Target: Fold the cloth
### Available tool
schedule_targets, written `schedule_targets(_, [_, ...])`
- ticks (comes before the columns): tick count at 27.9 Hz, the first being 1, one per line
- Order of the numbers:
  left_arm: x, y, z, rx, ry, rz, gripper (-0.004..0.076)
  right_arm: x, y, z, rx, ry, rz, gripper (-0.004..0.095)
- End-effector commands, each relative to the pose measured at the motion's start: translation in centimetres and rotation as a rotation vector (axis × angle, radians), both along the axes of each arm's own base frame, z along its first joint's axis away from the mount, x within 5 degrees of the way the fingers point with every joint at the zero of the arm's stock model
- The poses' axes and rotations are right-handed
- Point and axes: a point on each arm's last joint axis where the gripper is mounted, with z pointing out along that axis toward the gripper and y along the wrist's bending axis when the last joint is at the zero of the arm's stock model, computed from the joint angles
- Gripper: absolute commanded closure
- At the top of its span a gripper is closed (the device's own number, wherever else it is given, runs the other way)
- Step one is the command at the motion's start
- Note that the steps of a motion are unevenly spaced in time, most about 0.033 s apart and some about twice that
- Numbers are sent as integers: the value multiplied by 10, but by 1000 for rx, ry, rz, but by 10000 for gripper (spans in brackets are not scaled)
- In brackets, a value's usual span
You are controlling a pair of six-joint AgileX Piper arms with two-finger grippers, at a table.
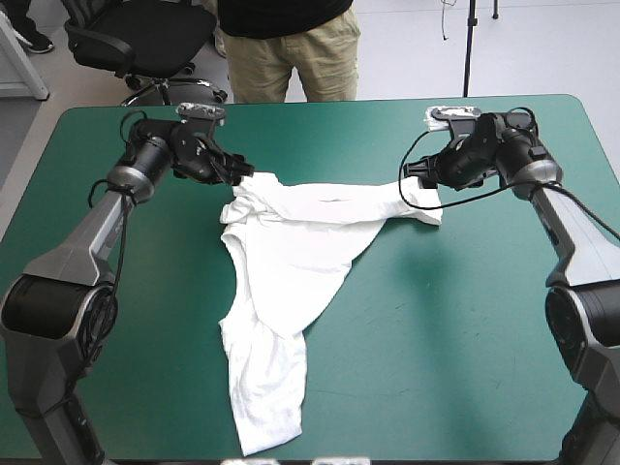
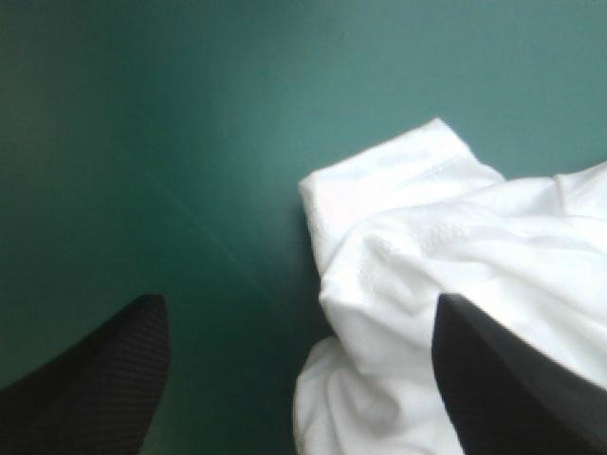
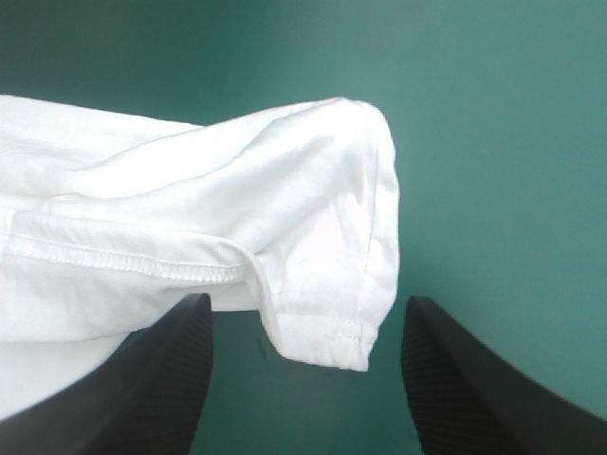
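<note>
My left gripper pinches the T-shirt [image 1: 291,242] by its tail next. That tail lies flat on the cover and reaches toward my base, while the T-shirt's far left corner [image 1: 248,190] bunches up in folds.
The white T-shirt [image 1: 291,242] lies on the teal-green cover, with a wide band across the far half and a long narrow tail running toward the near edge. My left gripper [image 1: 235,174] is open at the band's left end. In the left wrist view its gripper [image 2: 299,318] straddles a crumpled corner of the T-shirt [image 2: 427,246], most of which lies by one finger [image 2: 503,379]. My right gripper [image 1: 415,182] is open at the band's right end. In the right wrist view a hemmed sleeve of the T-shirt [image 3: 190,209] sits between that gripper's [image 3: 308,308] spread fingers.
Bare teal-green cover [image 1: 465,320] flanks the shirt's tail on both sides. The table's far edge [image 1: 320,103] runs just beyond both grippers. A black office chair stands past the far left corner, off the table.
</note>
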Motion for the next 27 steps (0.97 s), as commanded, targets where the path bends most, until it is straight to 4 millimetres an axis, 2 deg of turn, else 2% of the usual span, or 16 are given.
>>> schedule_targets(1, [-35,11,96,14,-172,-9,209,-25,-9,74,-10,-203,6,436])
schedule_targets(2, [-43,14,106,20,-181,-8,225,-32,-11,83,-25,-215,8,452])
schedule_targets(3, [-60,18,123,22,-192,-11,246,-47,-15,98,-49,-226,12,459])
schedule_targets(7, [-100,27,155,26,-238,-30,277,-75,-20,121,-62,-220,21,459])
schedule_targets(10, [-131,34,164,30,-249,-37,300,-92,-23,137,-58,-252,20,459])
schedule_targets(13, [-159,42,157,26,-218,-11,304,-101,-24,146,-55,-270,20,459])
schedule_targets(18, [-198,49,144,22,-97,17,304,-105,-25,145,-61,-244,21,459])
schedule_targets(23, [-215,26,129,34,15,-69,351,-104,-25,145,-63,-247,11,459])
schedule_targets(27, [-227,0,105,22,119,-108,356,-104,-25,145,-59,-246,4,459])
